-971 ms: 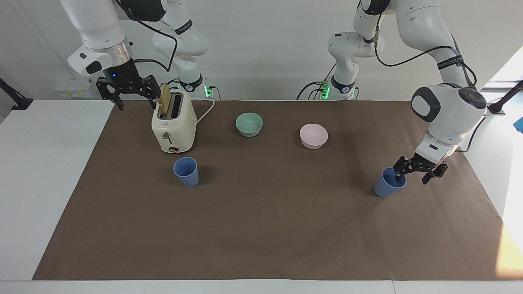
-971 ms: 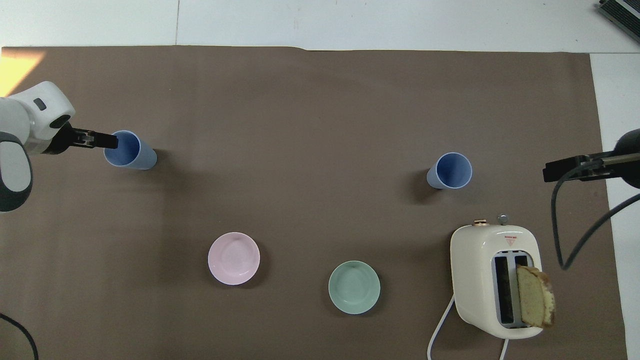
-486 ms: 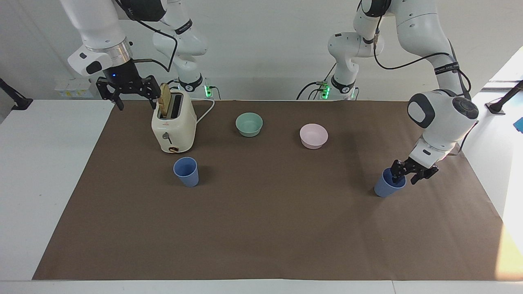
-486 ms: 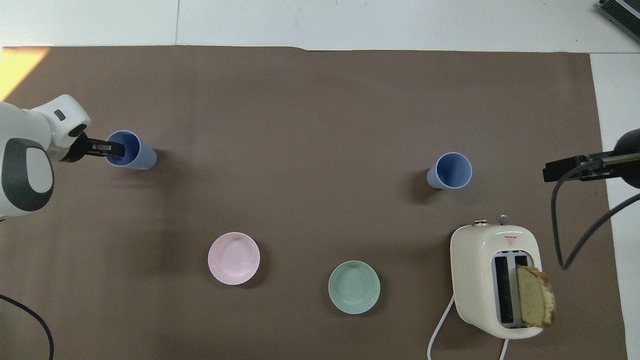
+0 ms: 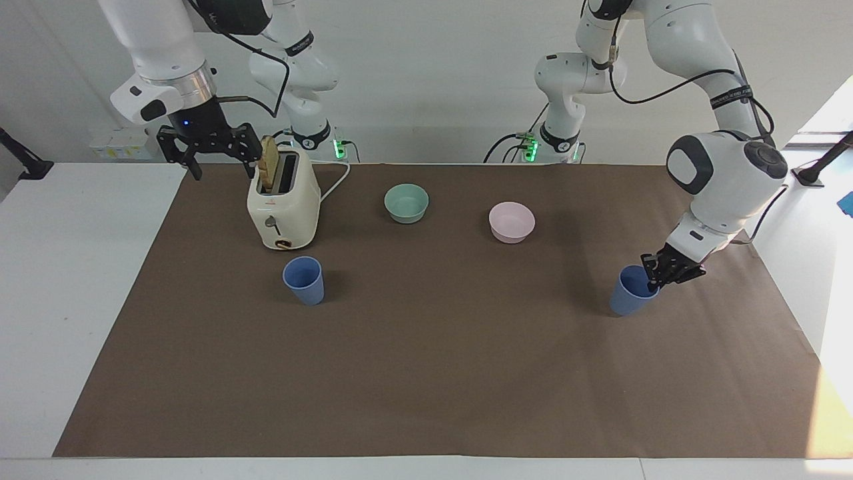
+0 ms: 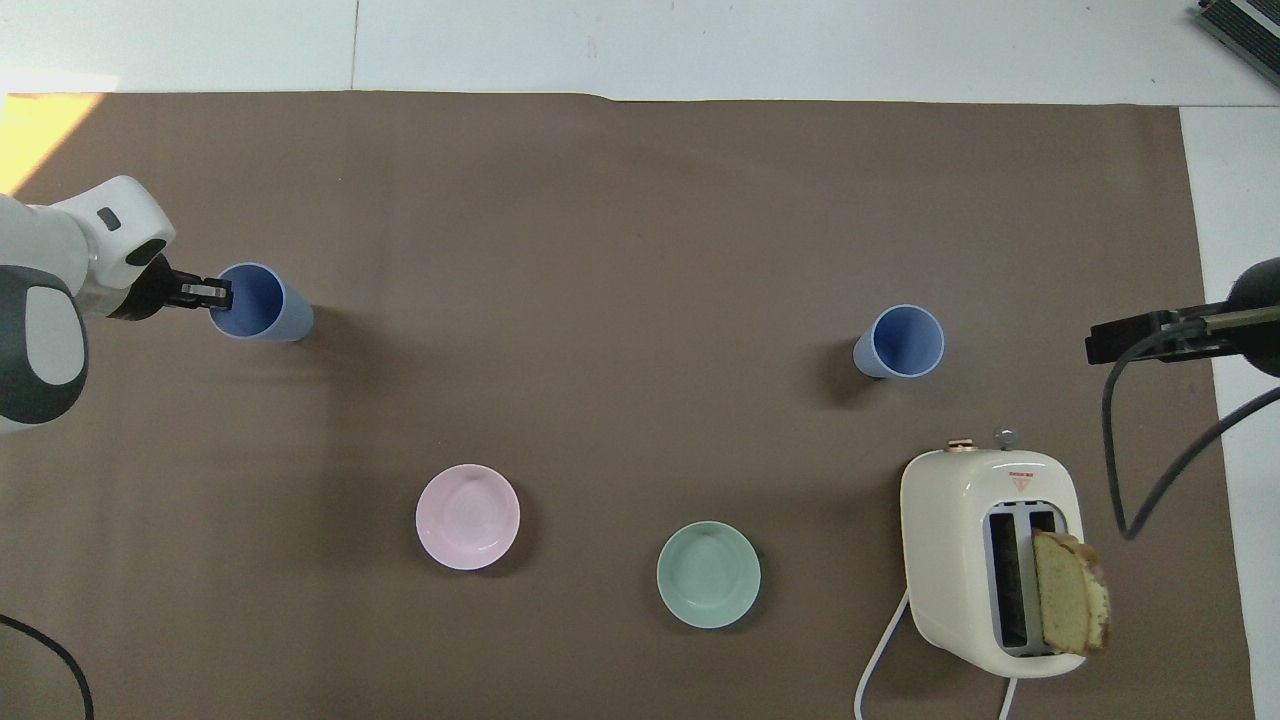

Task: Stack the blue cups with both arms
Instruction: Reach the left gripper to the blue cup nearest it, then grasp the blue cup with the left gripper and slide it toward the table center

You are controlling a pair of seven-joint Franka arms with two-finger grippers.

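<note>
My right gripper should grab the free blue cup's rim. Then it can stack that cup with the cup in my left gripper.
One blue cup (image 5: 630, 295) (image 6: 262, 303) is at the left arm's end of the mat. My left gripper (image 5: 656, 272) (image 6: 214, 293) is shut on its rim, on the side toward the left arm's end, one finger inside the cup. The cup leans slightly. I cannot tell whether its base touches the mat. The other blue cup (image 5: 304, 280) (image 6: 900, 342) stands upright and free, a little farther from the robots than the toaster. My right gripper (image 5: 210, 150) (image 6: 1130, 338) is open and empty, held high beside the toaster at the right arm's end, waiting.
A cream toaster (image 5: 283, 207) (image 6: 990, 560) with a slice of bread in one slot stands near the right arm's base. A mint-green bowl (image 5: 406, 203) (image 6: 708, 574) and a pale pink bowl (image 5: 512, 221) (image 6: 468, 516) sit between the arms' bases. A brown mat (image 5: 426, 373) covers the table.
My left gripper's fingers closed on the cup's rim, and the wrist rose a little. The cup shifted slightly with it. The right arm has not moved.
</note>
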